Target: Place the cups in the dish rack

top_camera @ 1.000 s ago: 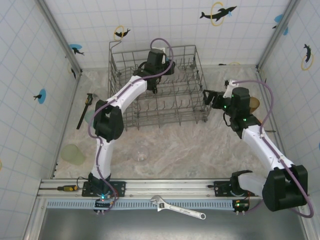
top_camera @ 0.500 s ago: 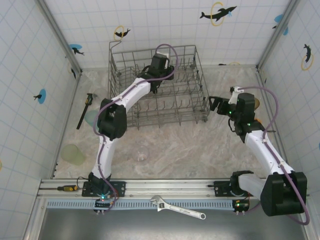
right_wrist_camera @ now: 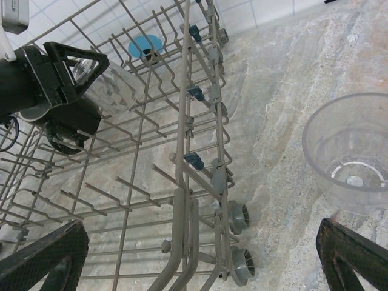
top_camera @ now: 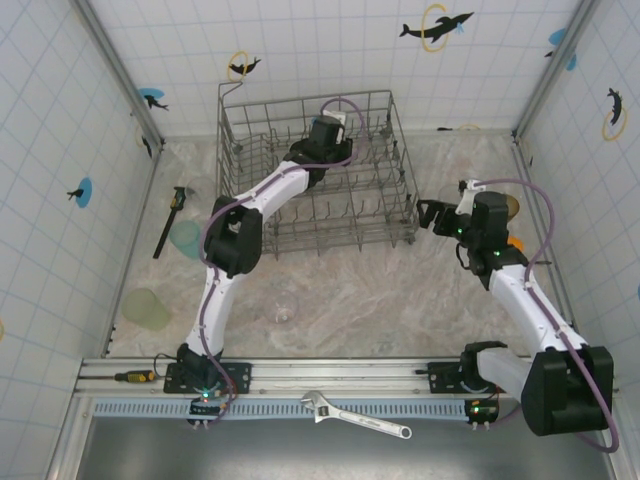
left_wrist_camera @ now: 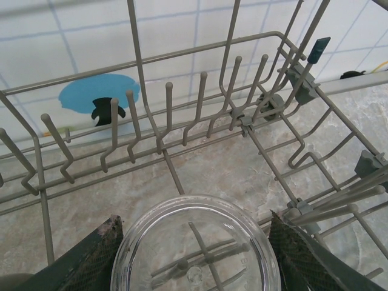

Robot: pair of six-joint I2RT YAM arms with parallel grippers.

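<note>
The clear glass is low among the rack's wires, over the rack's bottom wires, so it would rest there. I should open my left gripper.
The grey wire dish rack stands at the back of the table. My left gripper hangs inside its far right part, shut on a clear glass held base toward the camera over the rack's floor wires. The right wrist view catches that same glass in the rack. My right gripper stands open and empty by the rack's wheeled right corner, with another clear cup on the table beside it. A third clear glass sits in front of the rack.
A pale teal cup and a pale green cup lie at the left, near a dark tool. An amber tumbler and a small orange object sit behind my right arm. Tiled walls close in on both sides.
My left gripper has lowered the clear glass inside the rack. My right gripper has drawn back a little from the rack, still open.
</note>
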